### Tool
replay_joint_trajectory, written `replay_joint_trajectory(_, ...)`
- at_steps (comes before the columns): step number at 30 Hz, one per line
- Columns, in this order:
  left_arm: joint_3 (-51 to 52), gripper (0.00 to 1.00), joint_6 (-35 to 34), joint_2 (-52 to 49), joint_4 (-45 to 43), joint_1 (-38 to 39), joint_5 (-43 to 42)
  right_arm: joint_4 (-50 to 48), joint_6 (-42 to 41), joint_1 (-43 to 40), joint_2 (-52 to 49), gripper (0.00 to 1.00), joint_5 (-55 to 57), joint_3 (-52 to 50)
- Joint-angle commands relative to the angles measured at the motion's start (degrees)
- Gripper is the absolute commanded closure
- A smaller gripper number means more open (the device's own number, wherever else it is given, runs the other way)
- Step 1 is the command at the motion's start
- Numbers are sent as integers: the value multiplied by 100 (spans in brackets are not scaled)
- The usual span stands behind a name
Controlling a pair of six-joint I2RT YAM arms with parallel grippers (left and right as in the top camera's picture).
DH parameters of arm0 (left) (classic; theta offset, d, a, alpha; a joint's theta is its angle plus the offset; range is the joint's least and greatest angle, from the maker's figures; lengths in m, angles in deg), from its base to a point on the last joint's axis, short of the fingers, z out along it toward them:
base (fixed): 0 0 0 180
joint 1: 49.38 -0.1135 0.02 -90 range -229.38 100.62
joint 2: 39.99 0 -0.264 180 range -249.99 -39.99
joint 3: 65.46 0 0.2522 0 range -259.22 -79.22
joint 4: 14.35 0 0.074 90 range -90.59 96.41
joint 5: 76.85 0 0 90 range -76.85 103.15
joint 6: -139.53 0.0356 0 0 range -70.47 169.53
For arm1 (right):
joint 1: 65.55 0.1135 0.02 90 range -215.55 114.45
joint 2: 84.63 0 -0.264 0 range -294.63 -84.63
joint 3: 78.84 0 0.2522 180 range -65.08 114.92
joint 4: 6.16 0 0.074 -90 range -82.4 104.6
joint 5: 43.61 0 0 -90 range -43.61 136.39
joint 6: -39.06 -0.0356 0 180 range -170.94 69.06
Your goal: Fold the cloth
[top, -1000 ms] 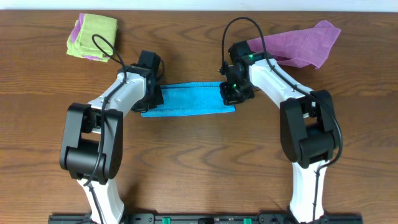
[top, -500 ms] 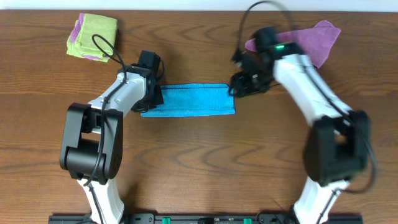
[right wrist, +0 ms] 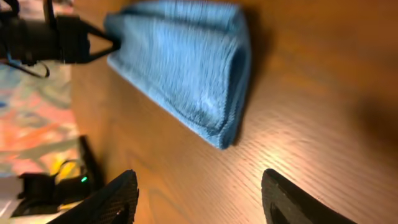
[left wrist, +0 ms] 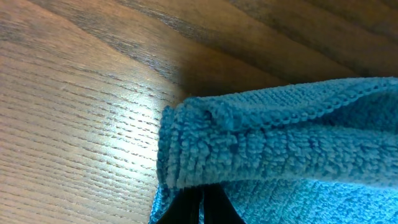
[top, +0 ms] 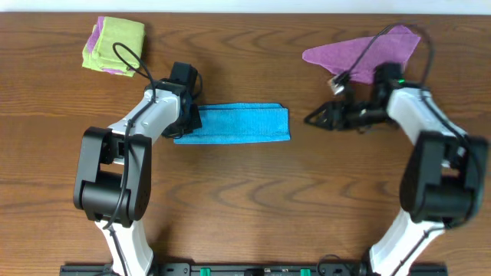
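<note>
The robot's right gripper will take hold of the blue cloth by its loose short end [top: 287, 125] [right wrist: 232, 94], opposite the left gripper, to fold that end over the cloth.
The blue cloth [top: 238, 124] lies folded into a long flat strip on the wooden table. My left gripper [top: 186, 123] sits at the strip's left end. In the left wrist view its dark fingers [left wrist: 186, 208] are pressed together, with the blue cloth [left wrist: 280, 143] pinched between them and bunched over them. My right gripper [top: 313, 120] hangs a short way right of the strip's right end and touches nothing. In the right wrist view it [right wrist: 199, 178] stands open over bare wood, and the blue cloth [right wrist: 186, 62] lies beyond the fingertips [right wrist: 124, 186].
A purple cloth [top: 360, 55] lies spread at the back right, behind my right arm. A folded yellow-green cloth [top: 113, 44] with a pink layer sits at the back left corner. Bare wood stretches in front of the strip.
My right gripper has let go of the strip's right end, opened, and swung away to the right. The strip now lies flat there. The left arm has not moved.
</note>
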Motion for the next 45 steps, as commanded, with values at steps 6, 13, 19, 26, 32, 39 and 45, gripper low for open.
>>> replay_joint_trajectory(6, 210, 94, -122, -247, -61, 11, -273, -350, -87, 234, -501, 32, -555, 22)
replay_joint_trajectory(13, 210, 94, -122, -247, -61, 11, -271, -813, -579, 546, -643, 31, -101, 22)
replay_joint_trajectory(19, 210, 94, -122, -247, -61, 11, -273, -1270, -994, 938, -656, 31, 428, 22)
replay_joint_trajectory(26, 210, 94, -118, -247, -57, 11, -273, -1698, -1475, 1152, -863, 32, 529, 22)
replay_joint_trajectory(32, 210, 94, -101, -247, -59, 11, -273, -1880, -1720, 1231, -887, 58, 529, 127)
replay_joint_trajectory(39, 210, 94, -103, -247, -42, 17, -479, -1561, -1847, 1250, -870, 99, 555, 608)
replay_joint_trajectory(45, 2, 94, -125, -61, -125, 24, -1095, -275, -1670, 1285, -855, 99, 1668, 1340)
